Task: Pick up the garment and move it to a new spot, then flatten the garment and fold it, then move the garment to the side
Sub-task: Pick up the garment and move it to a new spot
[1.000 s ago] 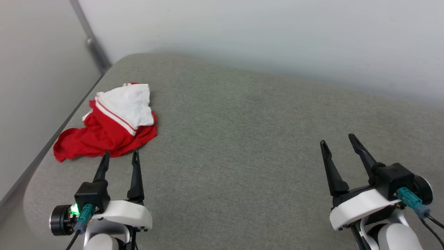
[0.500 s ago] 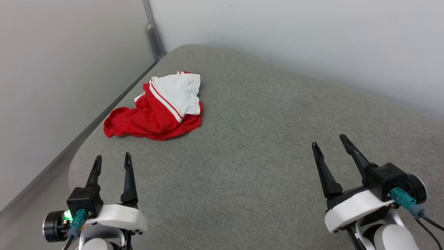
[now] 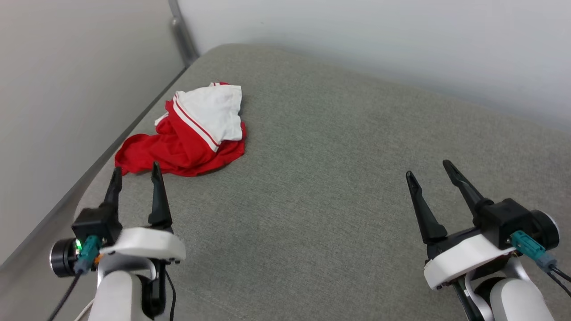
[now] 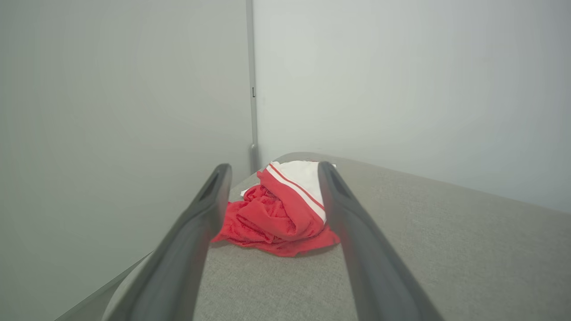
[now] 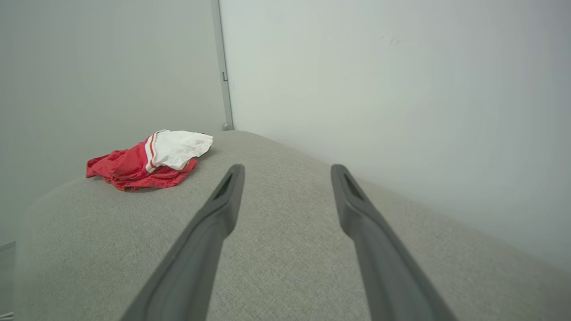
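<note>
The left gripper grabs the garment by its white fold (image 3: 213,109) (image 4: 300,175) next, to pick the garment up and move it to a new spot.
The garment (image 3: 187,133) lies crumpled in a red heap with a white, red-striped part on top, at the far left of the grey cushioned surface (image 3: 321,187). My left gripper (image 3: 136,170) is open, its fingertips high above the cushion and well short of the heap, not touching it. In the left wrist view the garment (image 4: 276,214) shows between the two spread fingers, well ahead. My right gripper (image 3: 430,168) stands open over bare cushion at the lower right, empty. The right wrist view has the garment (image 5: 151,160) far off to the left. Any lettering is hidden in the folds.
The cushion's left edge (image 3: 96,178) runs close beside the garment, with a pale wall behind it. A grey metal post (image 3: 180,38) stands in the corner where two pale walls meet. Bare cushion stretches to the right of the heap.
The head camera swung about, shifting the whole picture. Over the last half second my left gripper moved forward, toward the garment's near edge. Both grippers stayed open; the garment lies as before.
</note>
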`<state>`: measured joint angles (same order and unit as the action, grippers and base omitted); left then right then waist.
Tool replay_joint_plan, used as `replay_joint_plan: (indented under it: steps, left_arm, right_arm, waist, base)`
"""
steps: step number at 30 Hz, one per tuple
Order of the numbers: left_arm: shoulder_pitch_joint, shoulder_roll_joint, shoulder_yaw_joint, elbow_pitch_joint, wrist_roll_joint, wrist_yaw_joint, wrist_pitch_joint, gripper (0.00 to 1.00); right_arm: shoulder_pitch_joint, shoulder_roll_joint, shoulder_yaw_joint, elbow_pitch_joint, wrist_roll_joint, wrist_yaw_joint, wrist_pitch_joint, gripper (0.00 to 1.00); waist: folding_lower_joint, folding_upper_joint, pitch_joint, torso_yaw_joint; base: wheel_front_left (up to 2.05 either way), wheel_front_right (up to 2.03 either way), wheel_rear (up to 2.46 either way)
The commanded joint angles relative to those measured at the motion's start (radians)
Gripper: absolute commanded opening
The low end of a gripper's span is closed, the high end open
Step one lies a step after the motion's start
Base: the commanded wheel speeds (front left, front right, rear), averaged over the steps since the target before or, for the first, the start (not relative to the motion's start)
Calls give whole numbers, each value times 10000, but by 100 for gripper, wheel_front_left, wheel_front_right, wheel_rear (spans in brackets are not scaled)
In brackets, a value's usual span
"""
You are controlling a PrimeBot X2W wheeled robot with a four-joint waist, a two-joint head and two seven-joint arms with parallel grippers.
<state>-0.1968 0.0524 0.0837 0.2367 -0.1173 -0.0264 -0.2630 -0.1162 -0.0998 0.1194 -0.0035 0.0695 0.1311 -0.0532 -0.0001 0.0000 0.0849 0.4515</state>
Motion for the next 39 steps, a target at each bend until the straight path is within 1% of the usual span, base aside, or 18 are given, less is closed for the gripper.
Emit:
replay_joint_plan:
  steps: [1, 3, 6, 9, 11, 12, 15, 18, 20, 22, 25, 29, 32, 33, 35, 36, 37, 39]
  left_arm:
    - [-403, -20, 41, 90, -125, -56, -27, 100]
    - [-991, -12, 46, 337, -221, -103, -27, 100]
    - [-2061, 113, 120, 841, -547, -322, 121, 100]
    - [-3386, 423, 200, 1246, -798, -474, 487, 100]
    - [-4106, 612, 270, 1573, -985, -532, 915, 100]
    - [-4519, 812, 314, 1717, -1039, -554, 1190, 100]
    - [-5544, 1344, 380, 2330, -1211, -624, 2414, 100]
    - [-6325, 1996, 534, 2948, -1332, -516, 4046, 100]
    - [-6626, 2377, 565, 3391, -1354, -459, 5144, 100]
    - [-6824, 2708, 621, 3780, -1478, -503, 6206, 100]
    - [-6959, 3141, 816, 4229, -1713, -447, 7420, 100]
    - [-6780, 3270, 1095, 4787, -2024, -59, 8760, 100]
    - [-6405, 3020, 1120, 5074, -2327, -134, 9649, 100]
    - [-6293, 2932, 1153, 5123, -2429, -70, 9849, 100]
    - [-6065, 2763, 1114, 5151, -2555, -89, 10251, 100]
    - [-5994, 2695, 1098, 5077, -2595, -121, 10304, 59]
    - [-5936, 2668, 1066, 4985, -2596, -120, 10271, 0]
    - [-5866, 2702, 1045, 4793, -2528, -37, 10069, 0]
  right_arm:
    - [-195, -117, 8, -119, -44, -7, 68, 100]
    - [-345, -233, 8, -254, -32, -7, 140, 100]
    - [-573, -437, -62, -533, -54, -7, 288, 100]
    - [-830, -668, -229, -855, -65, -7, 411, 100]
    - [-993, -806, -333, -1062, -45, -7, 453, 100]
    - [-1084, -863, -382, -1168, -27, -7, 460, 100]
    - [-1388, -1035, -502, -1413, 45, -7, 455, 100]
    - [-1670, -1106, -543, -1692, 101, -7, 440, 100]
    - [-1843, -1141, -538, -1783, 110, -7, 373, 100]
    - [-1994, -1126, -511, -1864, 132, -7, 313, 100]
    - [-2161, -1066, -444, -1949, 170, -7, 233, 100]
    - [-2297, -1025, -353, -1964, 185, -7, 120, 100]
    - [-2376, -1036, -339, -1925, 204, -7, 78, 100]
    - [-2392, -1046, -336, -1915, 209, -7, 82, 100]
    - [-2437, -1081, -339, -1895, 217, -7, 115, 100]
    - [-2461, -1098, -338, -1901, 217, -7, 129, 100]
    - [-2491, -1107, -336, -1903, 205, -7, 123, 100]
    - [-2520, -1119, -315, -1881, 214, -7, 118, 100]
  waist:
    - [1, 0, 412, -336]
    - [1, 0, 756, -580]
    - [1, 0, 1399, -962]
    - [1, 0, 2126, -1279]
    - [1, 0, 2603, -1495]
    - [1, 0, 2857, -1608]
    - [1, 0, 3545, -1917]
    - [1, 0, 4222, -2219]
    - [1, 0, 4582, -2393]
    - [1, 0, 4895, -2543]
    - [1, 0, 5267, -2702]
    - [1, 0, 5592, -2836]
    - [1, 0, 5710, -2842]
    - [1, 0, 5729, -2843]
    - [1, 0, 5737, -2836]
    - [1, 0, 5721, -2825]
    - [1, 0, 5680, -2812]
    - [1, 0, 5550, -2795]
  base:
    - [0, 0, 0]
    - [0, 0, 0]
    - [0, 0, 0]
    - [0, 0, 0]
    - [0, 0, 0]
    - [0, 0, 0]
    - [0, 0, 0]
    - [0, 0, 0]
    - [0, 0, 0]
    - [0, 0, 0]
    - [0, 0, 0]
    - [0, 0, 0]
    - [0, 0, 0]
    - [0, 0, 0]
    - [0, 0, 0]
    - [0, 0, 0]
    - [0, 0, 0]
    - [0, 0, 0]
